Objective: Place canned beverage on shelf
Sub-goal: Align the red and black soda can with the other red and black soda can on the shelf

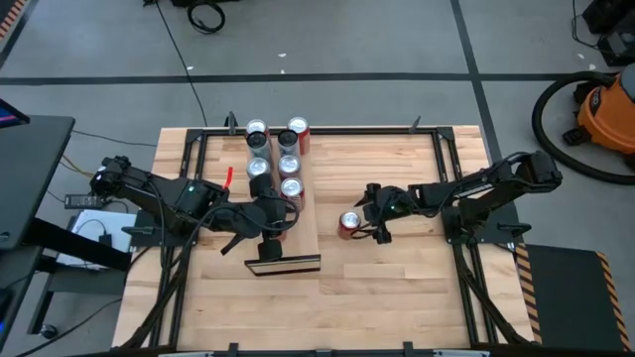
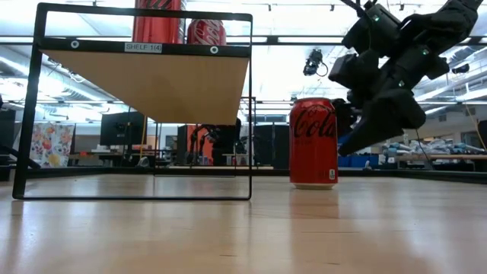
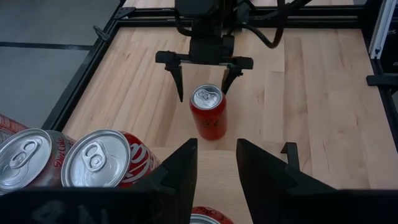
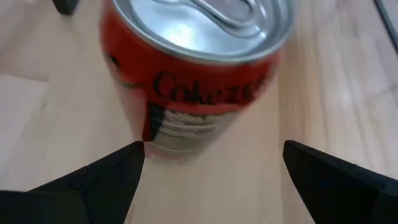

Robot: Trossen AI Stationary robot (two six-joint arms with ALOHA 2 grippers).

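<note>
The red cola can is to stand upright on the shelf (image 1: 303, 243). My right gripper should pick it up next by its round body (image 1: 345, 231).
A red cola can (image 1: 349, 222) stands upright on its base on the tabletop, right of the shelf; it also shows in the low view (image 2: 313, 143). My right gripper (image 1: 369, 213) is open just to the can's right. Its fingers (image 3: 180, 87) are still just short of the can (image 3: 208, 112), without touching it, as the right wrist view (image 4: 213, 149) also shows. The shelf (image 1: 303, 243), a pale wood slab in a black frame (image 2: 152, 76), carries several cans (image 1: 289, 164). My left gripper (image 1: 281, 213) is partly closed and empty above the shelf (image 3: 216, 149).
The shelf's black frame (image 2: 251, 106) stands left of the can. A black rail (image 1: 451, 169) borders the tabletop. Bare wood lies near and right of the can (image 1: 397, 288). An orange vacuum (image 1: 605, 109) stands on the floor beyond the table.
</note>
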